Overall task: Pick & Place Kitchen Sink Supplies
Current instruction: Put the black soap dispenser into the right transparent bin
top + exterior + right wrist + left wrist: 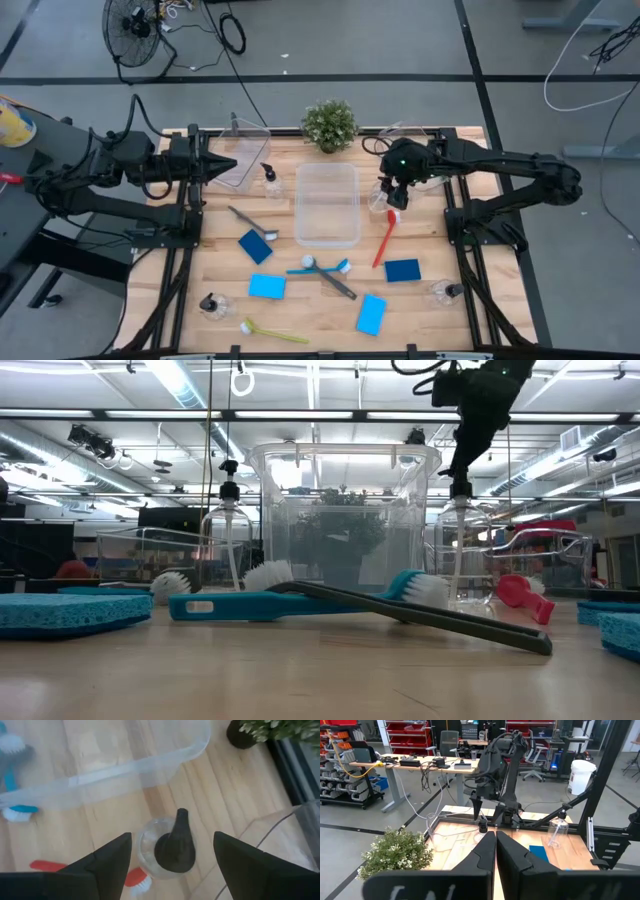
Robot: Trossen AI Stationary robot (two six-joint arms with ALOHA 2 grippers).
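My right gripper's open fingers still hover above the black pump top (175,847) and closing now would miss it, so the gripper lowers next before closing.
A small clear bottle (150,851) with a black pump top (174,847) stands on the table just right of the middle clear bin (327,238). My right gripper (172,837) hangs open above it, tipped steeply down, one finger on either side of the pump top and clear of it; in the high view it (392,192) is over the bottle (379,203). My left gripper (228,163) is shut and held level at the table's far left. A red brush (386,238) lies beside the bottle.
Blue sponges (256,246) (402,270) (371,314), brushes (320,268) (272,332) and more pump bottles (268,183) (212,305) (445,292) are spread over the near half. A potted plant (329,125) and two more clear bins (243,150) (400,135) stand along the far edge.
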